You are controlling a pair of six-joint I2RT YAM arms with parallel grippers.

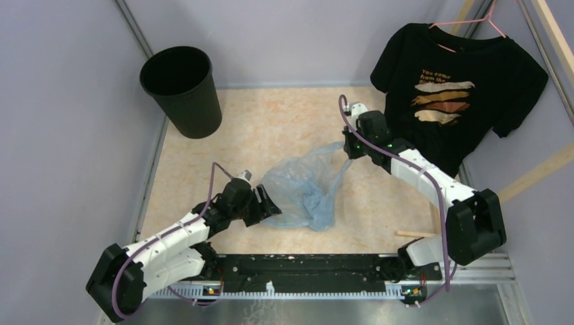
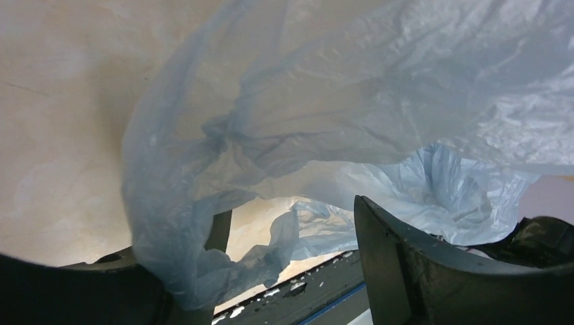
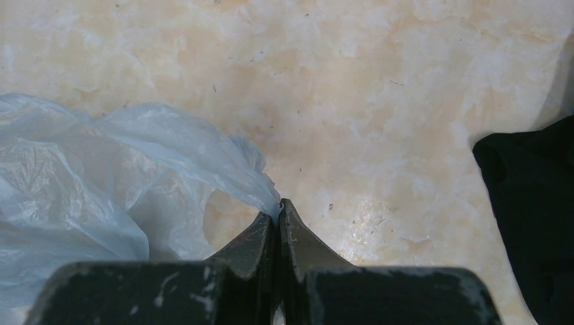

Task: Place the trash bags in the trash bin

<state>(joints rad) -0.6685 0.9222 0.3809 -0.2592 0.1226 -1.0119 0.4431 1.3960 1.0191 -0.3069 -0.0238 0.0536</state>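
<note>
My left gripper is going to grab the trash bag's loose corner [image 1: 272, 222] next, so that the bag can get into the trash bin [image 1: 181, 89].
The trash bag [image 1: 303, 191], thin crinkly light-blue plastic, lies spread on the tabletop between my two arms. My right gripper [image 1: 349, 152] is shut on its upper right corner; in the right wrist view the film [image 3: 101, 196] is pinched at the closed fingertips [image 3: 279, 211]. My left gripper [image 1: 268, 204] is at the bag's left edge with its jaws wide apart. In the left wrist view the bag [image 2: 352, 101] drapes over the left finger [image 2: 218, 230] and hangs into the gap, apart from the right finger [image 2: 392, 257]. The round black trash bin [image 1: 181, 89] stands upright at the far left corner.
A black printed T-shirt [image 1: 460, 88] on a pink hanger hangs at the back right, its edge [image 3: 535, 203] just right of my right gripper. Grey walls close in the left and back sides. A wooden stick [image 1: 413, 234] lies near the right arm's base. A black rail [image 1: 304, 265] runs along the front edge.
</note>
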